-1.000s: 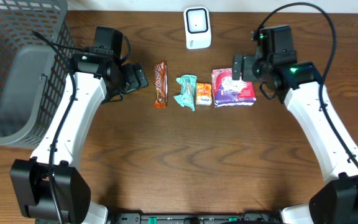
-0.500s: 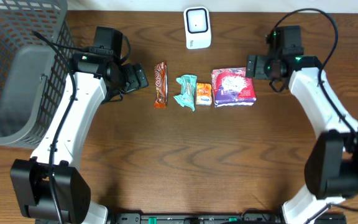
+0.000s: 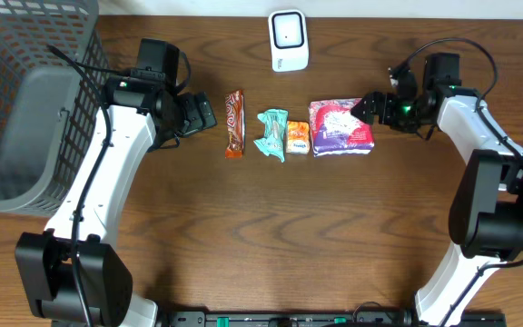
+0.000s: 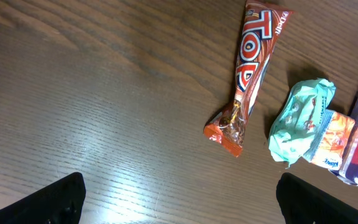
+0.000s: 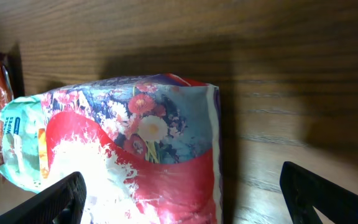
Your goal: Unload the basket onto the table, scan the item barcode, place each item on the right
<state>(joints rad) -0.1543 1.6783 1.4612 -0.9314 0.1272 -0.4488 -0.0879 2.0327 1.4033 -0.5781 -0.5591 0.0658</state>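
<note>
My right gripper should grab the floral tissue pack next by its edge away from the orange packet, so the pack can be tipped up from lying flat before any barcode scan.
Four items lie in a row mid-table: a brown-orange chocolate bar (image 3: 234, 123), a teal packet (image 3: 272, 133), a small orange packet (image 3: 298, 138) and a floral tissue pack (image 3: 340, 127). The white barcode scanner (image 3: 289, 40) stands behind them. My left gripper (image 3: 204, 114) is open just left of the chocolate bar (image 4: 250, 68), nothing between its fingers (image 4: 58, 200). At the tissue pack's right edge my right gripper (image 3: 363, 107) stands open. In the right wrist view the pack (image 5: 135, 155) fills the left part of the gap, and neither finger (image 5: 331, 199) presses on it.
A grey mesh basket (image 3: 25, 100) holding a grey liner occupies the far left. The items lie close together, the teal packet (image 4: 300, 121) touching the orange one (image 4: 331, 143). Bare wooden table (image 3: 271, 236) stretches in front of the row.
The right arm has swung out to the right and turned, so its gripper now points left at the tissue pack's right edge. The left arm has not moved.
</note>
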